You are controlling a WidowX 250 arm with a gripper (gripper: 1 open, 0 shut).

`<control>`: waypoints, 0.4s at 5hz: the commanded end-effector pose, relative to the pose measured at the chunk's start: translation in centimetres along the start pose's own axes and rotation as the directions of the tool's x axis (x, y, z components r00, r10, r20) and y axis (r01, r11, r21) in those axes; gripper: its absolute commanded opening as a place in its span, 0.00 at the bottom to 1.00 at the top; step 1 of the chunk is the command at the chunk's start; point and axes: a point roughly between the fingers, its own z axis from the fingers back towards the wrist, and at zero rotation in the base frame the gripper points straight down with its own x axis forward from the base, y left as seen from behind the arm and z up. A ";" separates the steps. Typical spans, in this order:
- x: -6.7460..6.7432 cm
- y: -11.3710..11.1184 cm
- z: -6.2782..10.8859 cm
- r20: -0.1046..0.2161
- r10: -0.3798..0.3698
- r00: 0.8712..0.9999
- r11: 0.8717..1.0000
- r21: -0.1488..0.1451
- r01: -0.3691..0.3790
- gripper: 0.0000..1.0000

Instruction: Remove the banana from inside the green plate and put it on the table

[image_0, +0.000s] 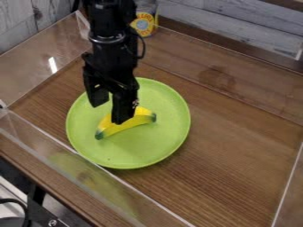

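I need to bring my gripper down before I close on the yellow banana (136, 119), because my gripper's open fingers are still above the banana.
The banana (130, 123) is yellow and lies inside the green plate (166, 146), slanting from lower left to upper right. The plate rests on the brown wood table (236, 115). My black gripper (108, 103) points straight down over the plate and is open. One of its fingers (123, 110) hangs in front of the banana's middle and hides part of it. The other finger stands over the bare plate to the left. Nothing is held between them.
Low clear acrylic walls (35, 133) border the table on all sides. A small yellow and blue object (144, 24) sits at the back behind the arm. Bare wood lies to the right of the plate and in front of it.
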 end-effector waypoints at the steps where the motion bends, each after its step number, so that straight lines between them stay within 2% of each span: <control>1: 0.2 0.5 0.2 0.030 0.013 0.999 1.000 0.017 -0.014 1.00; 2: 0.3 0.7 -0.2 0.038 0.022 0.999 1.000 0.019 -0.022 1.00</control>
